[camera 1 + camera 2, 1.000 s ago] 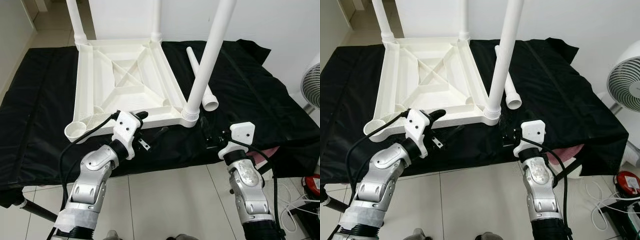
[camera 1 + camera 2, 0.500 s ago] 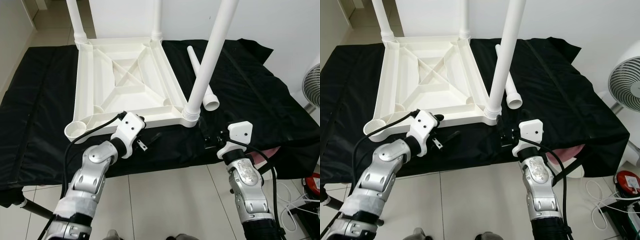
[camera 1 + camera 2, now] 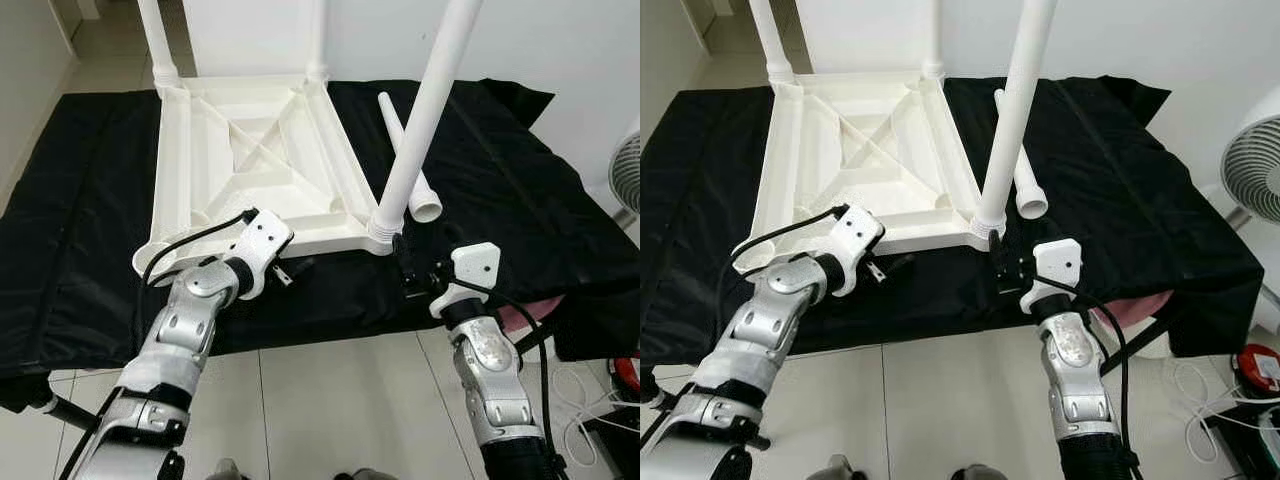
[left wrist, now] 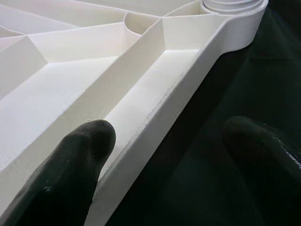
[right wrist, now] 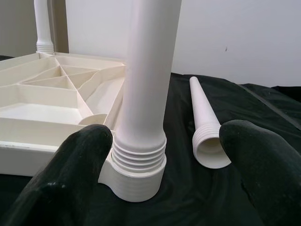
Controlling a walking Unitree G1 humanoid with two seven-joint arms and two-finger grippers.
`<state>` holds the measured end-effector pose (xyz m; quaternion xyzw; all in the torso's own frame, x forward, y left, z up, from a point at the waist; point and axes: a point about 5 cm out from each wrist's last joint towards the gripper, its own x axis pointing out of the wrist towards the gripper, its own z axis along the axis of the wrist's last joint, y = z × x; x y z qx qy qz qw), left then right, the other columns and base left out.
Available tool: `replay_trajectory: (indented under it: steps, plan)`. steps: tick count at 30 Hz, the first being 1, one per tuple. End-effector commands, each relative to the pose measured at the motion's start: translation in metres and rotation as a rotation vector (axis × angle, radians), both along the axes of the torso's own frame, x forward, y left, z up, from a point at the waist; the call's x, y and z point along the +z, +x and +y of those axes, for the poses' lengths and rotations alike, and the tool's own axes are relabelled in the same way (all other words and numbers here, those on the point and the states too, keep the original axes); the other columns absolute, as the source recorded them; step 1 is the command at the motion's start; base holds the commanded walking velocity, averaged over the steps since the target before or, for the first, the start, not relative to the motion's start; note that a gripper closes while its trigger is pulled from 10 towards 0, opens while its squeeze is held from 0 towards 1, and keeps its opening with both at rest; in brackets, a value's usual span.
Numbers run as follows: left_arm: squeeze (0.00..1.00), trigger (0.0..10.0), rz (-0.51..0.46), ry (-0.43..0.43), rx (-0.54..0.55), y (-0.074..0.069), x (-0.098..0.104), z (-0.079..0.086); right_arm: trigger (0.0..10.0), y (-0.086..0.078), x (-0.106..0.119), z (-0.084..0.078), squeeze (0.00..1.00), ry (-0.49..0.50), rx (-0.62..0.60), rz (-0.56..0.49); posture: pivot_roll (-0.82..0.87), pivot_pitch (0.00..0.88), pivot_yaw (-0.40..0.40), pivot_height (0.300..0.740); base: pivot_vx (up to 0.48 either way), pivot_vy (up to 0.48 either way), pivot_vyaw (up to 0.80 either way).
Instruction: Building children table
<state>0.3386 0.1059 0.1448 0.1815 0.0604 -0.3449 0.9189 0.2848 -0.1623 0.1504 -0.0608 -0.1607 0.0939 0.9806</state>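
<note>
To build the table, my left gripper will next grab the tabletop's near rim (image 3: 330,244), a thin upright side along the edge of the wide panel (image 3: 260,160).
A white table top (image 3: 190,170) lies upside down on a black cloth (image 3: 80,200). Three white legs stand in its corners; the near right leg (image 3: 425,110) rises tall. A loose leg (image 3: 405,150) lies on the cloth to its right. My left gripper (image 3: 290,268) is open at the top's near rim (image 4: 155,117), one finger (image 4: 89,141) over the rim and the other on the cloth side. My right gripper (image 5: 169,146) is open just before the near right leg's threaded base (image 5: 141,155), its fingers (image 5: 89,150) wide apart. The near left corner socket (image 3: 150,258) is partly hidden by my left arm.
A white fan (image 3: 1255,165) stands to the right of the cloth-covered surface. A red object (image 3: 1252,360) and white cables lie on the tiled floor at the lower right. A white wall rises behind the table top.
My left gripper has reached forward and right to the near rim of the table top. My right gripper has edged closer to the near right leg's base.
</note>
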Motion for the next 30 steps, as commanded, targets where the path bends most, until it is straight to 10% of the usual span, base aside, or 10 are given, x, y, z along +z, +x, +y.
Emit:
replay_trajectory:
  steps: [1, 7, 9, 11, 14, 30]
  plan:
    - [0.00, 10.0, -0.060, 0.006, 0.297, 0.012, -0.001, 0.012, 10.0, -0.001, -0.004, 0.001, 0.00, 0.000, 0.000, 0.011, -0.03, 0.046, -0.005, 0.740, 0.000, 0.000, 0.00]
    - [0.00, 10.0, 0.013, 0.033, 0.298, 0.018, -0.006, 0.015, 10.0, -0.001, -0.004, 0.002, 0.00, -0.004, -0.003, 0.012, -0.04, 0.047, 0.003, 0.740, 0.000, 0.000, 0.00]
    - [0.00, 4.9, 0.037, 0.036, 0.315, 0.020, -0.008, 0.019, 10.0, 0.000, -0.004, 0.001, 0.00, -0.006, -0.007, 0.012, -0.04, 0.050, 0.005, 0.740, 0.000, 0.000, 0.00]
    - [0.00, 4.3, 0.037, 0.043, 0.315, 0.021, -0.008, 0.020, 10.0, 0.000, -0.004, 0.001, 0.00, -0.006, -0.009, 0.012, -0.04, 0.051, 0.006, 0.740, 0.000, 0.000, 0.00]
    - [0.00, 0.0, 0.042, 0.059, 0.314, 0.021, -0.009, 0.022, 10.0, 0.001, -0.003, 0.001, 0.00, -0.009, -0.016, 0.010, -0.04, 0.061, 0.009, 0.740, 0.000, 0.000, 0.00]
    - [0.00, 0.0, 0.079, 0.090, 0.354, 0.013, -0.019, 0.034, 10.0, 0.004, 0.000, -0.002, 0.00, -0.020, -0.025, 0.000, -0.03, 0.075, 0.002, 0.740, 0.000, 0.000, 0.00]
